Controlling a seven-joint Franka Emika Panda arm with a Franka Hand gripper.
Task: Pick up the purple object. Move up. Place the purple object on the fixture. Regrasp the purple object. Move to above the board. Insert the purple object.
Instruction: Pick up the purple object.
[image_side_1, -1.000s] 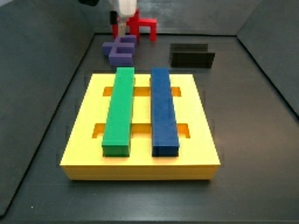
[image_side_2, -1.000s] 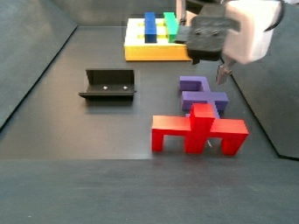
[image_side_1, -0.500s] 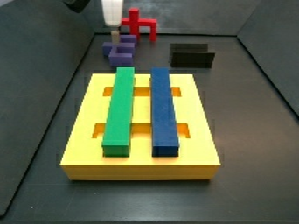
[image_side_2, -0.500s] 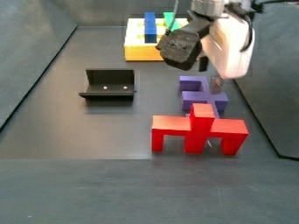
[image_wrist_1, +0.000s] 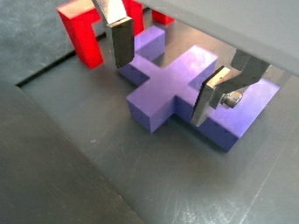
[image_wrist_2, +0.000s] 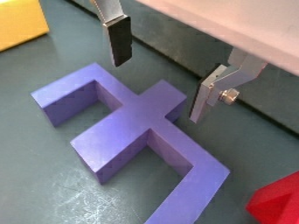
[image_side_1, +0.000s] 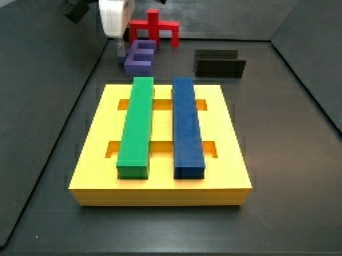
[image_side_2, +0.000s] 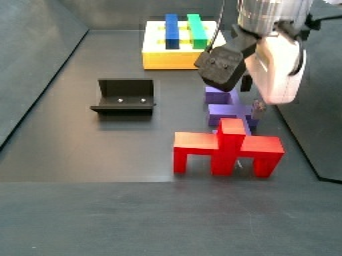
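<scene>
To pick up the purple object, my gripper next needs to grip its narrow central stem (image_wrist_1: 176, 86), since the object's crossbar stretches wider than my open fingers.
The purple object (image_wrist_1: 176, 83) lies flat on the dark floor, a crossbar with legs and a central stem; it also shows in a wrist view (image_wrist_2: 135, 131) and in both side views (image_side_1: 138, 58) (image_side_2: 227, 104). My gripper (image_wrist_1: 167, 68) is open and empty just above it. One finger (image_wrist_1: 121, 39) stands on each side of the stem, apart from it. The gripper also shows in a wrist view (image_wrist_2: 162, 68) and in both side views (image_side_1: 120, 35) (image_side_2: 245, 93). The black fixture (image_side_1: 219, 64) (image_side_2: 123, 97) stands empty. The yellow board (image_side_1: 94, 150) (image_side_2: 160, 58) bears a green bar (image_side_1: 136, 122) and a blue bar (image_side_1: 187, 125).
A red piece (image_side_2: 227, 148) of similar shape stands upright right next to the purple object; it also shows in a side view (image_side_1: 160, 27) and in both wrist views (image_wrist_1: 87, 31) (image_wrist_2: 278, 199). Dark side walls enclose the floor.
My gripper has turned and come down over the purple object. Nothing else has moved.
</scene>
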